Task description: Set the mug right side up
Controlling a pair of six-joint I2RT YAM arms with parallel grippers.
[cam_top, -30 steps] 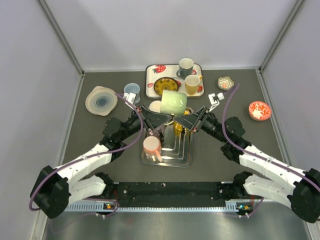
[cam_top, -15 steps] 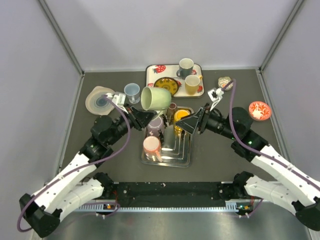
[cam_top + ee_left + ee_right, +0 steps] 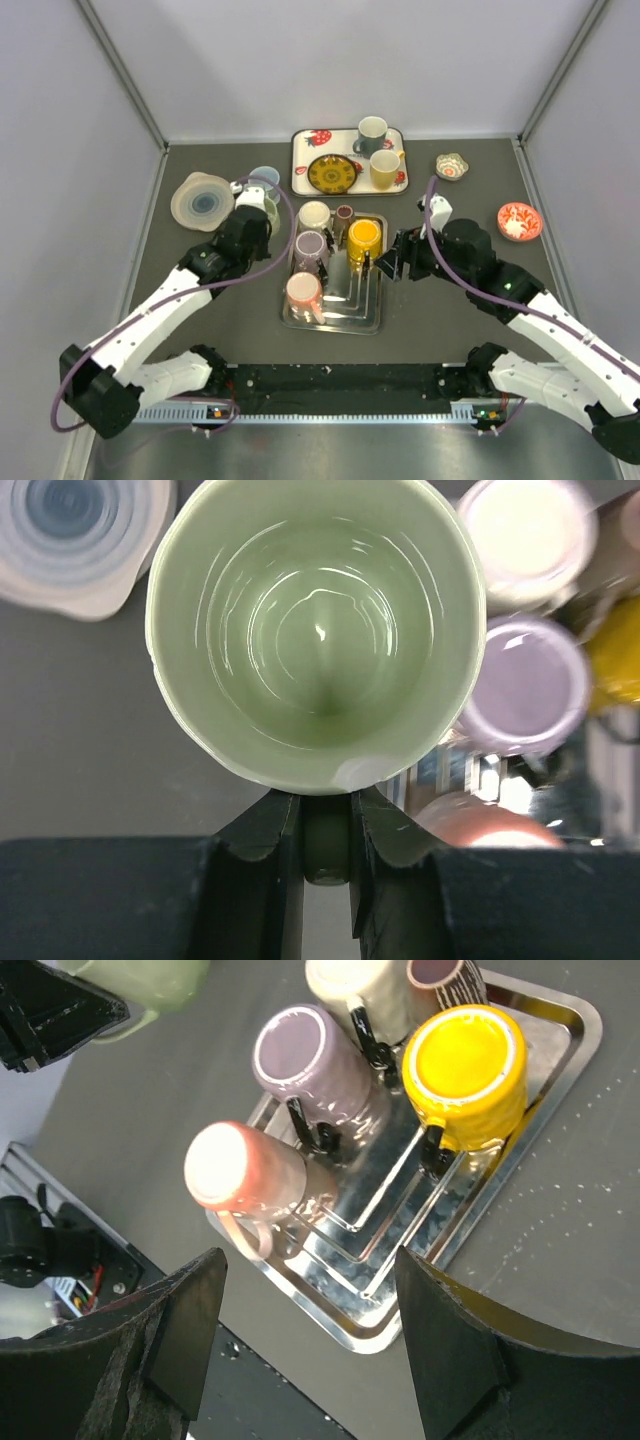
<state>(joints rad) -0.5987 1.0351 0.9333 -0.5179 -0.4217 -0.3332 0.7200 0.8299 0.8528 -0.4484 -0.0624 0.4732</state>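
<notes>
The pale green mug hangs upright well above the table beside the rack and would fall if my left gripper opened now. My left gripper lowers it first, then opens.
In the left wrist view the pale green mug shows its open mouth to the camera, and its handle is pinched between the fingers of my left gripper, which is shut on it. From above, the mug is mostly hidden under my left gripper, left of the metal drying rack. My right gripper is open with nothing in it and hangs over the rack's right side. The green mug sits at the top left of the right wrist view.
The rack holds upside-down mugs: pink, purple, yellow, cream and brown. Behind are a strawberry tray with two mugs and a plate, a blue cup, a lidded dish and two small bowls.
My right gripper let go of the green mug, opened and drew back right. My left arm carried the mug from above the rack down to the left, mouth now facing up.
</notes>
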